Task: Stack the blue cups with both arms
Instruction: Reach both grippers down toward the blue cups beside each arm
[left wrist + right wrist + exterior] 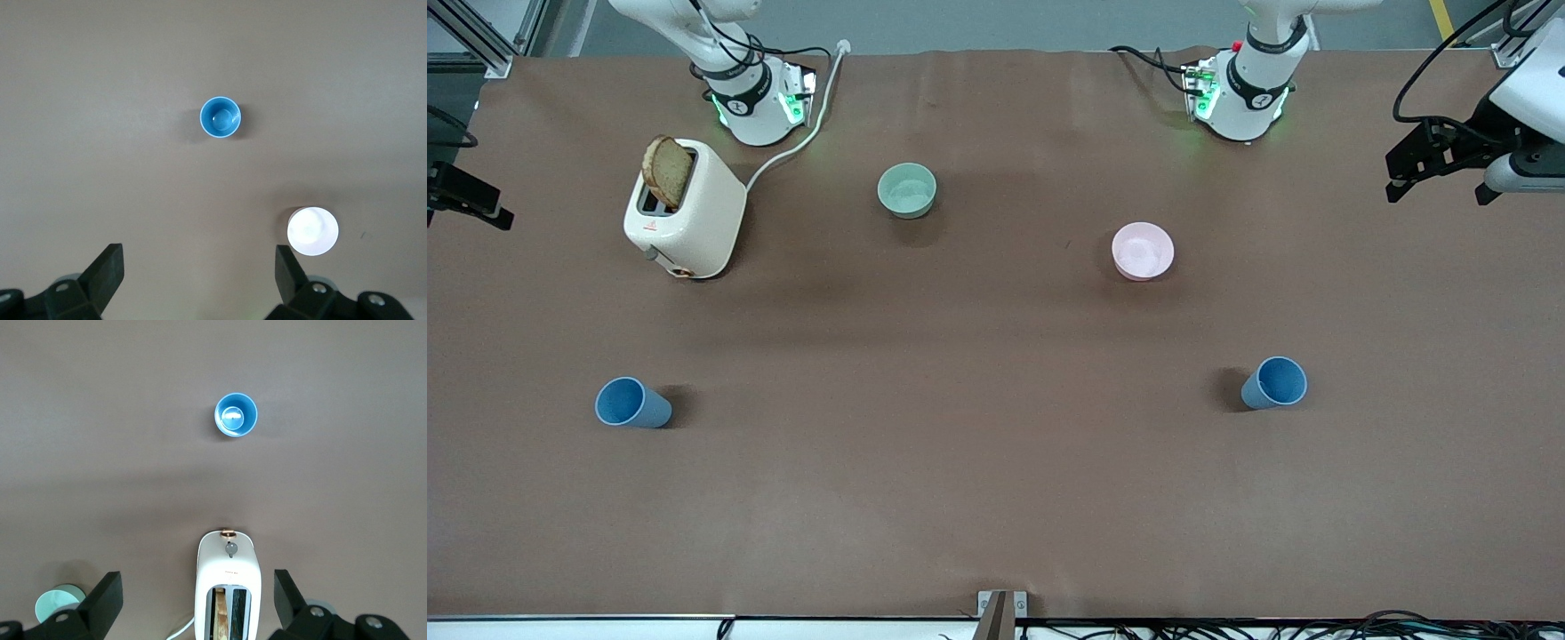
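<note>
My left gripper grabs this blue cup by its rim (1283, 358) next, to stack it with the other blue cup (633, 404).
Two blue cups stand upright and apart on the brown table. One cup (633, 403) is toward the right arm's end and shows in the right wrist view (235, 414). The other cup (1274, 383) is toward the left arm's end and shows in the left wrist view (220, 117). My left gripper (200, 257) is open and empty, high over the table at the left arm's end (1440, 188). My right gripper (198, 583) is open and empty, high over the toaster; in the front view only part of it shows at the frame's edge (476, 204).
A white toaster (685, 213) with a bread slice (667, 171) stands near the right arm's base, its cord running toward that base. A pale green bowl (907, 190) and a pink bowl (1143, 251) sit farther from the front camera than the cups.
</note>
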Motion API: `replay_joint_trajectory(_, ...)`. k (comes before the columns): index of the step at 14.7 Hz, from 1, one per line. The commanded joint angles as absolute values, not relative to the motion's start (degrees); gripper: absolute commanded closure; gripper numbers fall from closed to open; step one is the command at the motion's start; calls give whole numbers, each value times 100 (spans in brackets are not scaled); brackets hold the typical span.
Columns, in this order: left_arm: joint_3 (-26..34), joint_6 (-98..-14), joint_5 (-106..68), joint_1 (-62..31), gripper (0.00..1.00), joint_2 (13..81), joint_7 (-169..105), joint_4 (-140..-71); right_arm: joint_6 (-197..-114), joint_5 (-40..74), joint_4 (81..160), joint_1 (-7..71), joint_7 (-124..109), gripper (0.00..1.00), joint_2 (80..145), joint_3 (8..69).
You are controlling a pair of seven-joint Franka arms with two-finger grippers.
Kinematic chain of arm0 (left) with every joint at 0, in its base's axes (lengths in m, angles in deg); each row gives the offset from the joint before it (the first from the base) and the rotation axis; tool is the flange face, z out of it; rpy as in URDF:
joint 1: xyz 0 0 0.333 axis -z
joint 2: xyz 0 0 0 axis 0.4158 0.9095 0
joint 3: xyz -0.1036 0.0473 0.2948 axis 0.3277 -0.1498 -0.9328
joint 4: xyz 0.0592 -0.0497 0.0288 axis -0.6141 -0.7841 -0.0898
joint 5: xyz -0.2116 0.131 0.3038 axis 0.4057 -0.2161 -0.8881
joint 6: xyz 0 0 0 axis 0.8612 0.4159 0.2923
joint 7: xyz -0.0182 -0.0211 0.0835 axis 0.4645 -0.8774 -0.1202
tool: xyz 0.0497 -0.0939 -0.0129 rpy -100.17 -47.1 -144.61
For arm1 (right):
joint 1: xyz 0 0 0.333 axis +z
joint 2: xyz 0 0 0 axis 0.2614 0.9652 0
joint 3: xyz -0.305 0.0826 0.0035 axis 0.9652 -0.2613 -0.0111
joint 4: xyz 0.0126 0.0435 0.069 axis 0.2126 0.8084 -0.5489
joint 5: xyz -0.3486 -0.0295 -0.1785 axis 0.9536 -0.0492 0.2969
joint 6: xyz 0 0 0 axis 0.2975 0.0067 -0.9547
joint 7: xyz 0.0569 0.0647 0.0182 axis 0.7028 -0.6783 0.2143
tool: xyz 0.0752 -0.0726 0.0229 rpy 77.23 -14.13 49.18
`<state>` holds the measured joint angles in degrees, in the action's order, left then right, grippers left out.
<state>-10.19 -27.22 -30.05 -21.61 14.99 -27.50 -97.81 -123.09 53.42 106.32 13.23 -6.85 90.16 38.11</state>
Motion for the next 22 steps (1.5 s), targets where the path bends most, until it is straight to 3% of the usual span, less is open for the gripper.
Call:
replay_joint_trajectory(1, -1004, -2663, -3120, -2158, 0, 1523, -2752, -9675, -12488, 5453, 10971, 1207, -587, 0, 8708, 3654)
replay_joint_trajectory(6, -1021, -2916, -3042, -2464, 0, 2312, -2769, -9631, -12453, 5383, 10963, 1199, -587, 0, 8673, 3672)
replay_joint_trajectory(11, -1013, -5110, -3102, -2773, 0, 3077, -2787, -10973, -12470, 5383, 10972, 1208, -649, 1, 8690, 3689)
replay_joint_trajectory(16, -995, -6132, -3102, -2826, 0, 4053, -2656, -11275, -12846, 5374, 11015, 1208, -772, 1, 8978, 3918)
replay_joint_trajectory(18, -978, -6423, -3059, -2844, 13, 4396, -2656, -11266, -13329, 5374, 11016, 1155, -772, 1, 9444, 3953)
replay_joint_trajectory(22, -942, -6819, -2997, -2844, 53, 4854, -2691, -11213, -14226, 5225, 11024, 1111, -886, 1, 10358, 4164)
